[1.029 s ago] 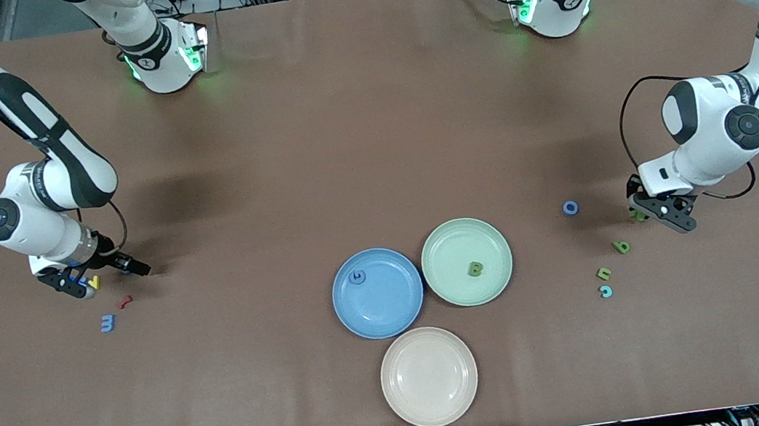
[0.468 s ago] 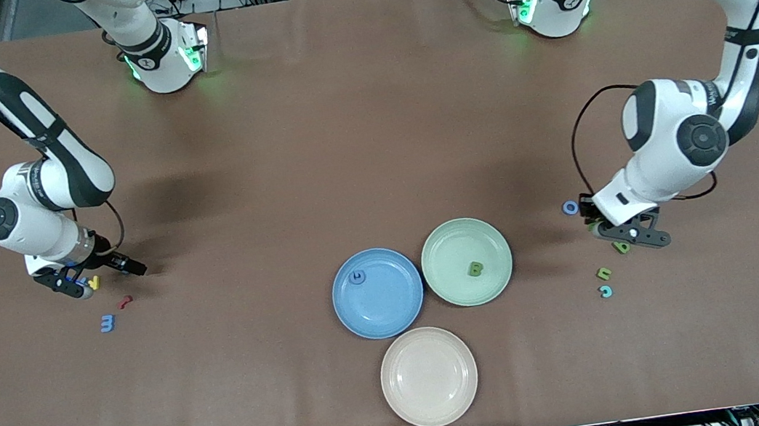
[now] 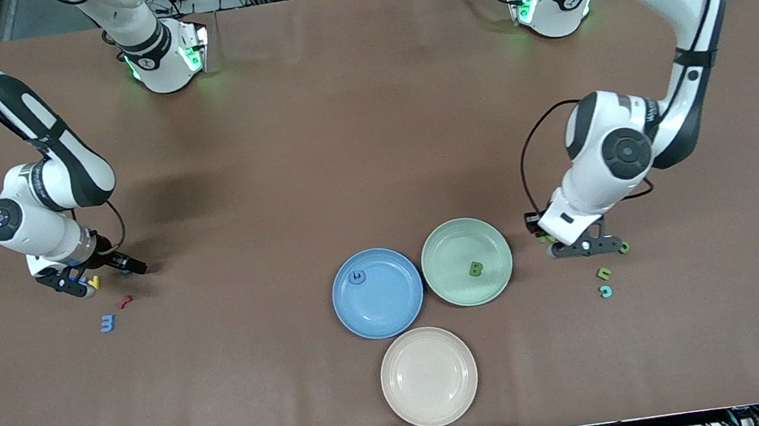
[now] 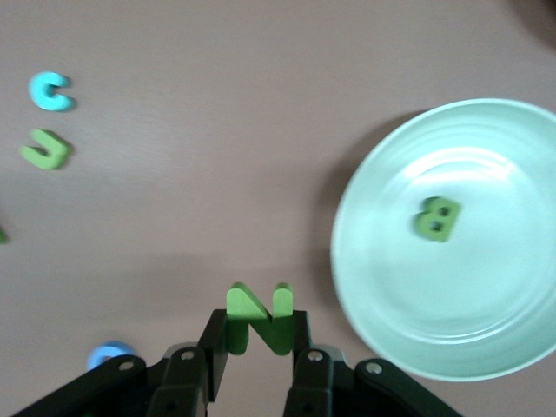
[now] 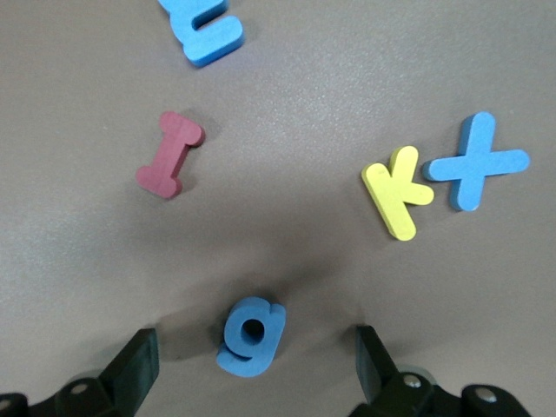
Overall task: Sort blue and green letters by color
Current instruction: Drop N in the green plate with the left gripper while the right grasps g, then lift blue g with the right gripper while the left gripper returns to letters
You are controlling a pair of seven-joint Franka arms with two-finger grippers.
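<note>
The right gripper grabs the blue g by its round bowl (image 5: 253, 329) next. Then it sorts the letter onto the blue plate.
My left gripper (image 3: 578, 246) is shut on a green N (image 4: 259, 317) and hangs over the bare table just beside the green plate (image 3: 449, 244). A green B (image 3: 475, 268) lies in that plate. The blue plate (image 3: 392, 307) holds one blue letter (image 3: 357, 277). My right gripper (image 5: 252, 356) stands open low over the table at the right arm's end, its fingers on either side of a blue g (image 5: 250, 334) without touching it. A blue x (image 5: 476, 162) and a blue 3 (image 3: 107, 323) lie close by.
A yellow K (image 5: 395, 191) and a red piece (image 5: 169, 155) lie among the blue letters. A green letter (image 3: 604, 273), a teal c (image 3: 605, 291) and a blue piece (image 4: 109, 354) lie near the left gripper. A beige plate (image 3: 429, 376) sits nearest the camera.
The left arm has swung from its end of the table toward the green plate, carrying the green N. The right gripper has stayed over the blue g.
</note>
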